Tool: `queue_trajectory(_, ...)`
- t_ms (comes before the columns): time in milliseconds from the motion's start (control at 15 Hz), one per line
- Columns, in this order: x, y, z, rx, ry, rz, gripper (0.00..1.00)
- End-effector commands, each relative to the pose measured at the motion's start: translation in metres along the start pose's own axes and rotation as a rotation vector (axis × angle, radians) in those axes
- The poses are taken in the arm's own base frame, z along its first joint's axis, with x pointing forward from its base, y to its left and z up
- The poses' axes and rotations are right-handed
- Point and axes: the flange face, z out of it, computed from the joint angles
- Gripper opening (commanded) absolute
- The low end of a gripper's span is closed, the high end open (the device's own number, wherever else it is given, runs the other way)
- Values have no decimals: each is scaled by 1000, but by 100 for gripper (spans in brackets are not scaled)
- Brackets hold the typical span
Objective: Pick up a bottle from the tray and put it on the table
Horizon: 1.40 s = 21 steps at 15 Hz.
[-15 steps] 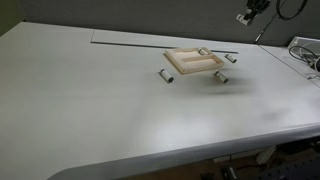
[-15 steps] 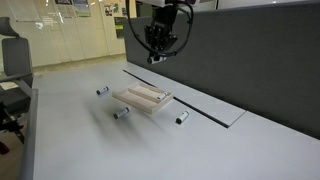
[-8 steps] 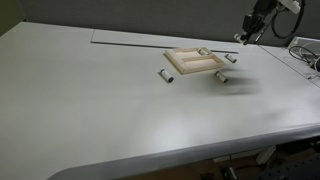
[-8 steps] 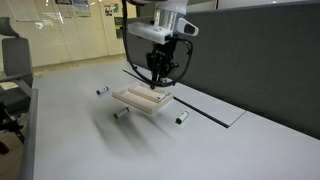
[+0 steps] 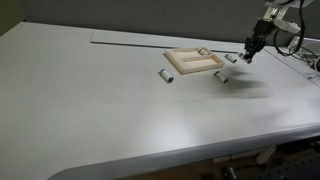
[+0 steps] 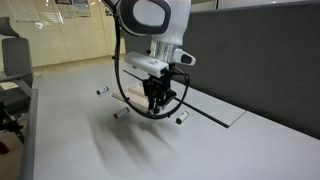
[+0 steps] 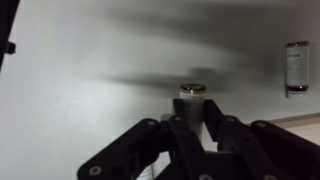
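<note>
For now, my gripper keeps holding the small white bottle until it is on the tabletop: it hangs near the tray's edge and would drop.
The pale wood tray lies on the off-white table, with one small white bottle at its far rim. My gripper is low over the table just beside the tray. In the wrist view it is shut on a small white bottle with a dark cap, held between the fingers above the table. In an exterior view the arm and gripper hide most of the tray.
Loose bottles lie on the table around the tray; some show in an exterior view and one in the wrist view. Cables lie at the table's edge. A dark partition stands behind.
The gripper has come down from high above to just over the table beside the tray, with the bottle still in it. The other bottles have not moved.
</note>
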Motion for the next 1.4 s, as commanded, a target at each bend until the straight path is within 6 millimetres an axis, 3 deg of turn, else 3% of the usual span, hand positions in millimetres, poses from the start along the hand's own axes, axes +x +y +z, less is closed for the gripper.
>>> queue_trajectory(0,-3,2,21,-58,-30,25,7)
queue_trajectory(333,-1,-2,50,-99,-80,26,7)
queue_trajectory(800,1,-8,67,-145,-120,35,7)
queue_trajectory(867,0,-9,66,-137,-124,39,41)
queue_trajectory(933,-1,-11,61,-121,-125,38,52)
queue_trajectory(1133,-5,-15,32,-90,-96,17,71)
queue_trajectory(1333,-12,-16,-14,-52,-50,1,91)
